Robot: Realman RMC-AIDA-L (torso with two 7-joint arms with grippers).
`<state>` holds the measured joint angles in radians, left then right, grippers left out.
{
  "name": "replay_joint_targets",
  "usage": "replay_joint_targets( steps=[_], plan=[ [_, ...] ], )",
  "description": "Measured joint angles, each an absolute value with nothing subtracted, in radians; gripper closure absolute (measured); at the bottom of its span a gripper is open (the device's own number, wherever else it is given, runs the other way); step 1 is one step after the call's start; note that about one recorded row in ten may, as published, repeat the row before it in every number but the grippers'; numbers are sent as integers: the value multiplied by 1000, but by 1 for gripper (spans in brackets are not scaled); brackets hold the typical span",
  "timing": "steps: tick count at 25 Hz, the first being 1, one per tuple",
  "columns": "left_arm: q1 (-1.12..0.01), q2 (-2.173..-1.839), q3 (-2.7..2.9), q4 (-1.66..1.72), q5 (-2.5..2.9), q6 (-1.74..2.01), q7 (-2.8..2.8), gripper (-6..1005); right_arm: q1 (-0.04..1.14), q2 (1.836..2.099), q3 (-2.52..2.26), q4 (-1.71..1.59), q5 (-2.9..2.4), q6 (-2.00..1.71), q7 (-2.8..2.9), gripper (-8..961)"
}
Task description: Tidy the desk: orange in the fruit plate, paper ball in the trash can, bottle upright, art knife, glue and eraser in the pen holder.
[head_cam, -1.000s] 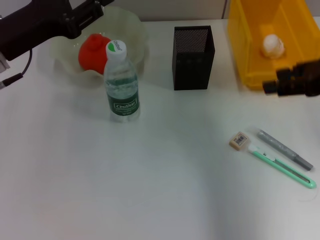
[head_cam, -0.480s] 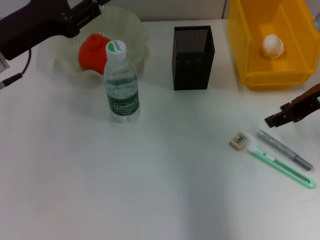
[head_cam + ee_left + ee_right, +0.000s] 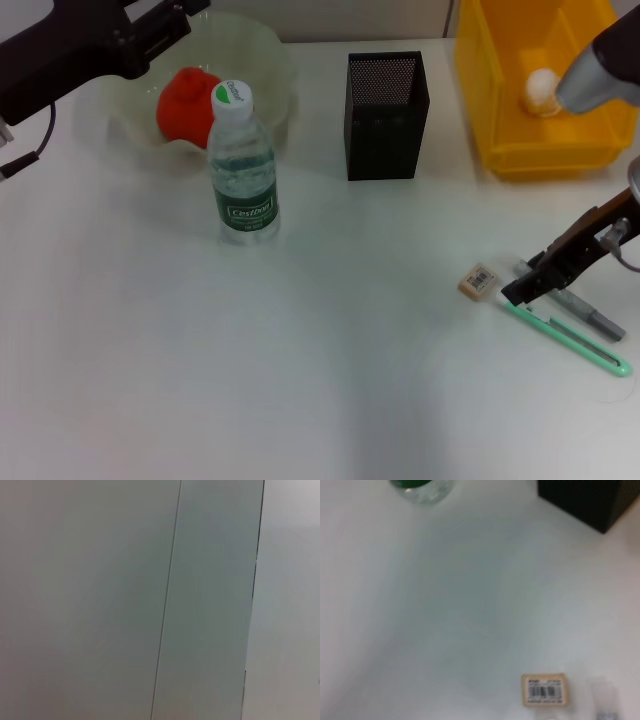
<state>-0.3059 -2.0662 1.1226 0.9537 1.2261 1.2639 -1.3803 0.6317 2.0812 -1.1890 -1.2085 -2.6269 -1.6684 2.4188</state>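
The green art knife is still below my right gripper's fingers in the head view, so my right gripper should go lower before it closes on the knife.
The orange (image 3: 183,103) lies in the pale fruit plate (image 3: 268,50) at the back left. The water bottle (image 3: 242,168) stands upright in front of the plate. The black mesh pen holder (image 3: 387,115) stands at the back centre. The paper ball (image 3: 544,90) lies in the yellow trash bin (image 3: 500,100). The eraser (image 3: 478,281), the green art knife (image 3: 570,339) and the grey glue stick (image 3: 594,319) lie at the front right. My right gripper (image 3: 522,288) hangs low over the glue stick and knife, just right of the eraser. The eraser also shows in the right wrist view (image 3: 544,690). My left gripper (image 3: 165,25) is over the plate's back edge.
The right wrist view shows a corner of the pen holder (image 3: 587,500) and the bottle's base (image 3: 421,487). The left wrist view shows only grey wall panels. White tabletop (image 3: 300,360) stretches across the front and middle.
My right gripper has come down and forward from beside the yellow bin to just above the glue stick and knife. The left arm has shifted slightly to the left.
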Motion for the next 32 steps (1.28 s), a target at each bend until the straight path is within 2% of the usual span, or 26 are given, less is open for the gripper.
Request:
replay_joint_targets(
  steps=[29, 32],
  plan=[
    [-310, -2067, 1106, 911, 1222, 1267, -1362, 530, 684, 2082, -1331, -1065, -2649, -1583, 2434, 384],
    [-311, -2068, 1106, 911, 1222, 1268, -1362, 530, 689, 2083, -1338, -1063, -2685, -1580, 2446, 489]
  ],
)
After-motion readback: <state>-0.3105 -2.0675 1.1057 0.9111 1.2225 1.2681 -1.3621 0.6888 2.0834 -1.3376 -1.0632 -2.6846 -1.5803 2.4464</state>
